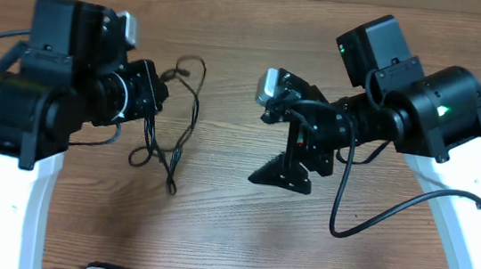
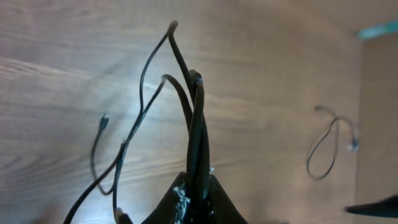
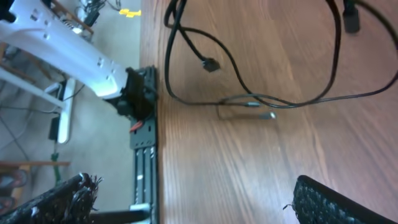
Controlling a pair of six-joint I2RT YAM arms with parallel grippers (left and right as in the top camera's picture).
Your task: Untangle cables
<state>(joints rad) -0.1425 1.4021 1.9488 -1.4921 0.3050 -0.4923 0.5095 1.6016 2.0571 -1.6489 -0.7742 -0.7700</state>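
My right gripper takes hold of the cable by its loop's long side [image 1: 196, 105] [image 3: 357, 96] next. That leaves the cable's plug ends free to pull loose.
The cables [image 1: 196, 103] are thin black cords hanging in a loose tangle from my left gripper, above the wooden table left of centre. My left gripper [image 1: 161, 90] is at their upper left, shut on a bundle of several strands [image 2: 198, 130] that rise from its jaws [image 2: 199, 193]. A separate thin loop with pale ends [image 2: 329, 143] lies apart on the wood. My right gripper [image 1: 286, 173] is open and empty, right of the tangle and not touching it. In the right wrist view, strands with a dark plug [image 3: 210, 64] and silver tips [image 3: 266, 115] lie ahead of the open jaws [image 3: 193, 196].
The table's edge with a black rail [image 3: 143, 155] and the other arm's white base [image 3: 62, 37] show in the right wrist view. Thicker black arm wires [image 1: 366, 215] hang by the right arm.
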